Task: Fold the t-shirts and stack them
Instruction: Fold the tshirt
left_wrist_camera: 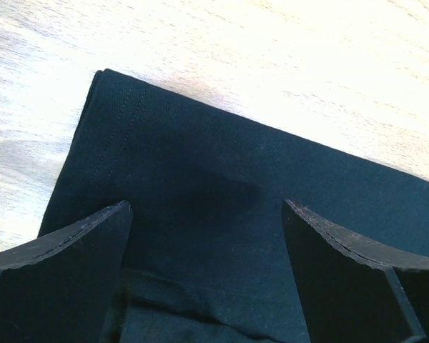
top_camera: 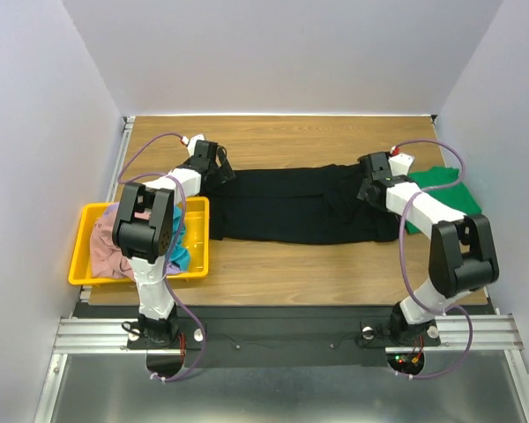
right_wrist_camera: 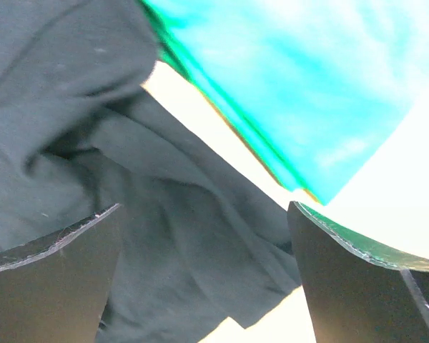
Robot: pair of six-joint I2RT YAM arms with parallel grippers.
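The cloth is rumpled and needs to be straightened for folding. My right gripper will next grab it at the black t-shirt's end beside the green t-shirt (top_camera: pixel 439 189).
The large black t-shirt (top_camera: pixel 295 204) lies folded into a long band across the middle of the table. My left gripper (top_camera: pixel 213 167) is open over its far left corner; in the left wrist view the black cloth (left_wrist_camera: pixel 222 214) lies between the spread fingers (left_wrist_camera: pixel 79 271). My right gripper (top_camera: pixel 370 181) is open over the shirt's right end, where the black cloth (right_wrist_camera: pixel 186 236) is rumpled. The green t-shirt (top_camera: pixel 439 189) lies at the far right, partly under my right arm, and also shows in the right wrist view (right_wrist_camera: pixel 293 93). Dusty-pink (top_camera: pixel 106 251) and teal (top_camera: pixel 181 256) tees sit in the bin.
A yellow plastic bin (top_camera: pixel 84 256) stands at the left front of the table, partly under my left arm. White walls enclose the table on three sides. Bare wood (top_camera: pixel 317 273) lies in front of the black shirt.
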